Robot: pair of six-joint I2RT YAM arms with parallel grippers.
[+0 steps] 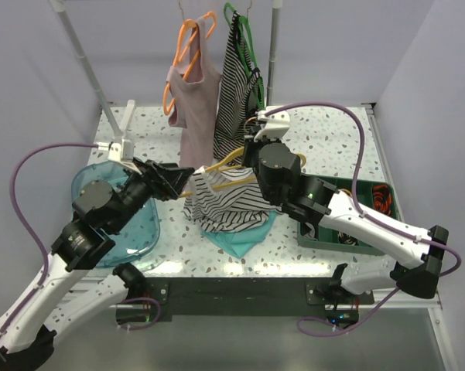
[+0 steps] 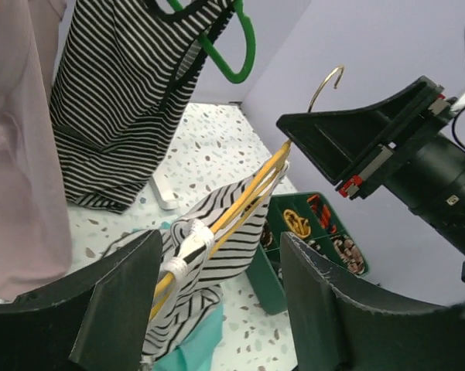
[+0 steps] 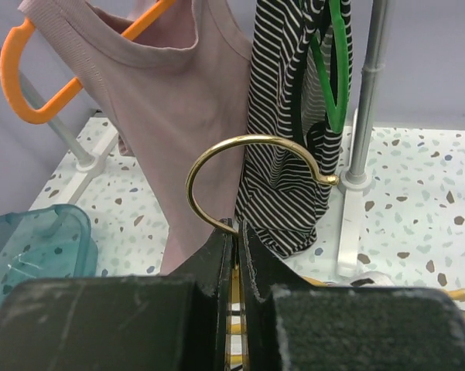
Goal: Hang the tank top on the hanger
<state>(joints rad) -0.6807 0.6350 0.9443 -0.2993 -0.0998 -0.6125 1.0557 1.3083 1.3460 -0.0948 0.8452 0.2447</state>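
I should next grab the yellow hanger's arm end (image 1: 187, 194) (image 2: 163, 287) together with the looped strap using my left gripper, so the brass hook stays free to hang.
The yellow hanger (image 1: 227, 161) is held up over the table middle by my right gripper (image 1: 251, 154), which is shut on its neck just below the brass hook (image 3: 247, 166). The white tank top (image 1: 224, 199) with thin black stripes hangs from both the hanger's arms, one strap looped over each (image 2: 187, 246), its body bunched on the table. My left gripper (image 1: 178, 179) is open, its fingers (image 2: 116, 297) either side of the hanger's left end and the strap, not touching them.
A pink top on an orange hanger (image 1: 187, 54) and a densely striped top on a green hanger (image 1: 244, 46) hang from the back rail. A teal cloth (image 1: 244, 234) lies under the tank top. A blue tub (image 1: 131, 220) sits left, a green parts tray (image 1: 348, 224) right.
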